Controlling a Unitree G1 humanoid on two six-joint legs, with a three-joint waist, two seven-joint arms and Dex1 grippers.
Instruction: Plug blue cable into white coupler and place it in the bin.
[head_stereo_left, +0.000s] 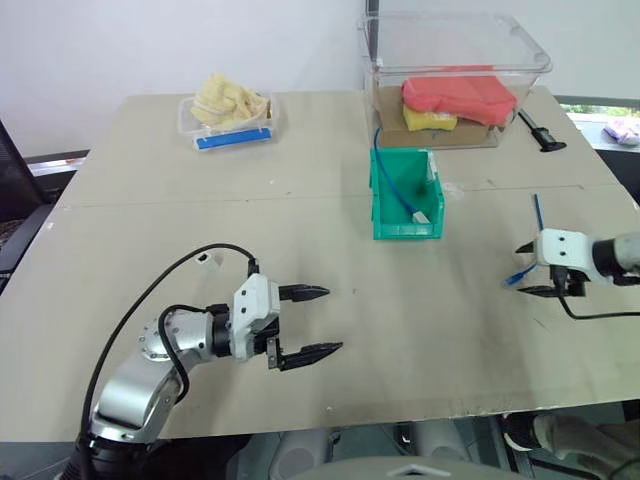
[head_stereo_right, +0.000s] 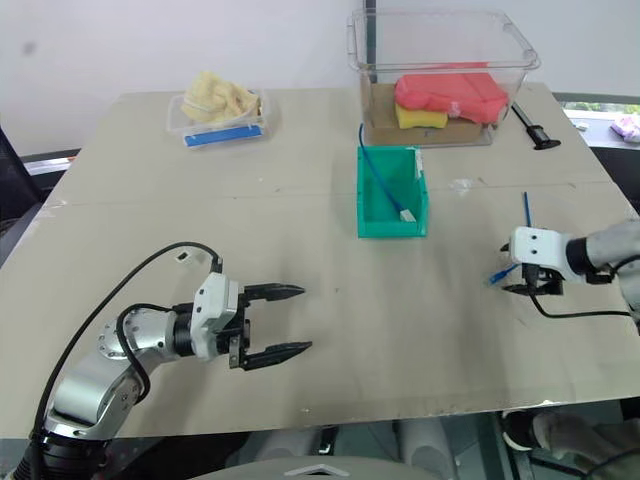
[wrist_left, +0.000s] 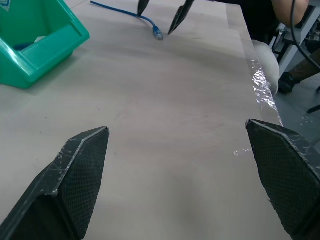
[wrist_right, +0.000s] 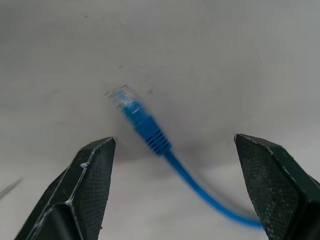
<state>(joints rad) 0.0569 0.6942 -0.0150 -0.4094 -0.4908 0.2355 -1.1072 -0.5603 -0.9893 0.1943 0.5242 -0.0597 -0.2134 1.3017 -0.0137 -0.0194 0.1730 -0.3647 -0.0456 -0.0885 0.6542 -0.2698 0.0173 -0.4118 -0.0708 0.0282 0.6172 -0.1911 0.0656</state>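
The thin cord lies in a loose curve across the table, so the robot's right gripper will next pick up the blue cable by the stiff boot of its plug.
A blue cable lies at the table's right side, its plug resting on the tabletop. My right gripper is open, tilted down over that plug, with one finger on each side of it and neither touching. The green bin stands mid-table, farther back. Inside it lies a second blue cable with a small white coupler at its end. My left gripper hovers open and empty over the near-left table, pointing right.
A large clear tub holding red and yellow pads stands at the back right. A black tool lies beside it. A small clear tray with a blue label sits at the back left. The table's right edge runs close to the cable.
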